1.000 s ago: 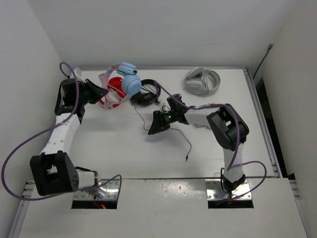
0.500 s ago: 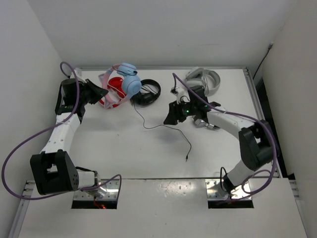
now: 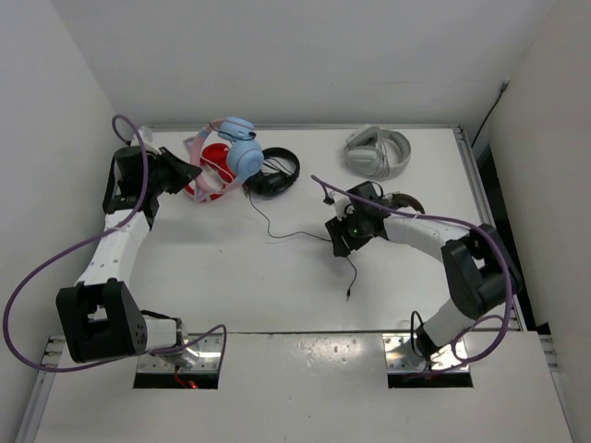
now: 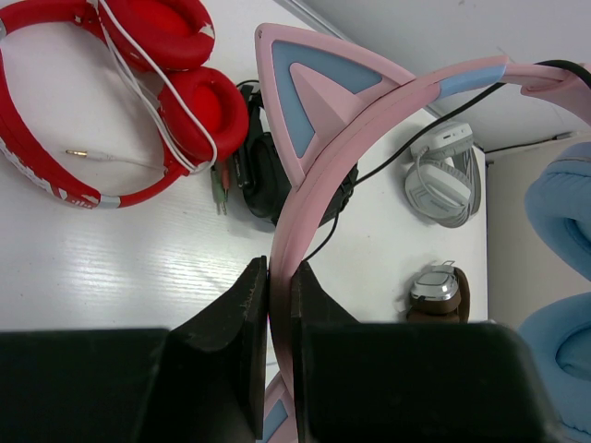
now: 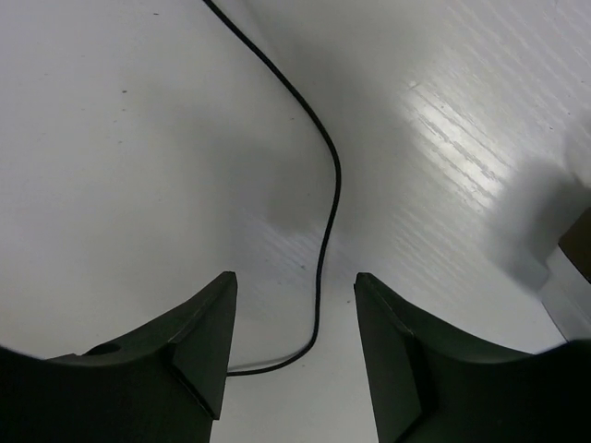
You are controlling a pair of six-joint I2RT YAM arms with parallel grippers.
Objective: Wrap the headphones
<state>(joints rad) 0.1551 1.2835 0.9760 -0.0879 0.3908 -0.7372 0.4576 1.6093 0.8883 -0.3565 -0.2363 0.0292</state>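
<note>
The right gripper grabs the cable by its part near the plug [image 3: 350, 260] next, leaving the longer part of the cable free to wrap around the headphones [image 3: 238, 148].
The headphones [image 3: 238, 148] have a pink cat-ear headband and light blue cups and are held up at the back left. My left gripper [image 3: 189, 173] is shut on the pink headband [image 4: 309, 185]; the jaws pinch it in the left wrist view [image 4: 280, 277]. The blue cups [image 4: 563, 212] show at the right edge of that view. The thin black cable [image 3: 295, 234] trails from the headphones across the table to a plug [image 3: 348, 295]. My right gripper [image 3: 340, 244] is open and empty, low over the cable. The cable [image 5: 328, 212] runs between its fingers [image 5: 295, 286].
A red pair [image 3: 209, 182] with a white cable lies under the pink pair and also shows in the left wrist view [image 4: 138, 92]. A black pair [image 3: 277, 173] lies beside it. A grey-white pair [image 3: 377, 150] sits at the back right. A brown and silver pair [image 3: 406, 198] lies by my right arm.
My right gripper has swung right, then come toward the near side, and now sits over the cable's middle stretch. The left gripper and the pink headphones have not moved.
</note>
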